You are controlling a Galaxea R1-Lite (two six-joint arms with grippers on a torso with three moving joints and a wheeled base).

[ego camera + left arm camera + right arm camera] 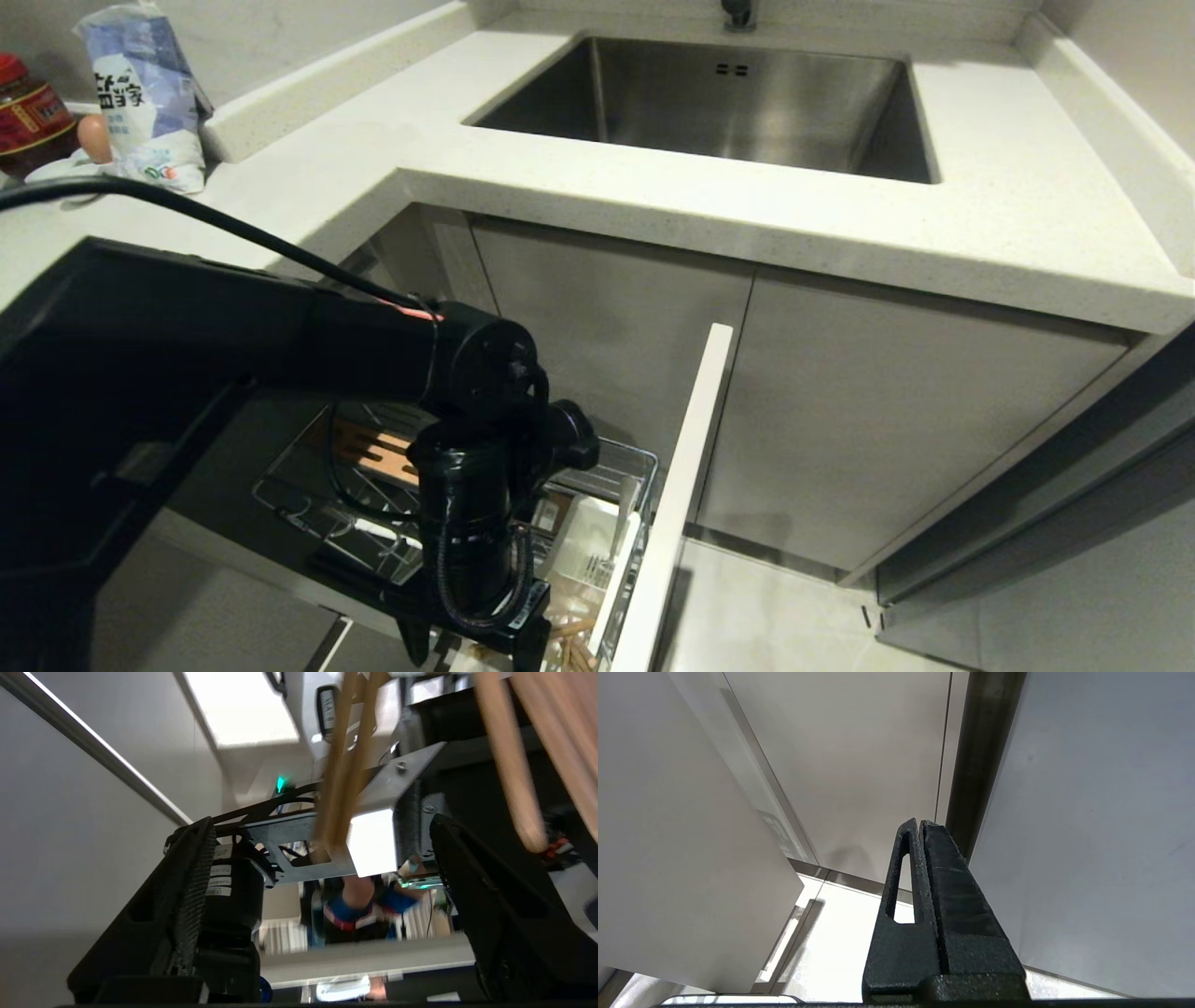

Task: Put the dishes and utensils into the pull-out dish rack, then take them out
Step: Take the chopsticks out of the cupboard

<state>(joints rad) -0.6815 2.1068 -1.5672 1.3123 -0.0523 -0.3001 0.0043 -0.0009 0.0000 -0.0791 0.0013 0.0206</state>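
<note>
My left gripper needs to move down about 3 cm before it closes on the chopsticks: their lower ends barely pass my fingertips, high above the palm, in the left wrist view.
The pull-out dish rack (616,467) stands open under the counter, with its wooden bar (373,453), white caddy (583,551) and pale front (677,485). My left arm (467,523) reaches down into it beside the caddy, where light wooden chopsticks (574,644) show at the bottom edge. In the left wrist view my left gripper (322,858) is open. The blurred chopsticks (343,765) hang between its wide-apart fingers (187,905) and touch neither. More wooden sticks (509,765) pass close by. My right gripper (920,826) is shut and holds nothing. The dishes are out of view.
A steel sink (728,93) is set in the white counter (1008,215) above the rack. A bag (149,93), a jar (28,117) and an egg (93,138) stand at the far left. A person's blue-cuffed arms (355,905) show behind the robot's body.
</note>
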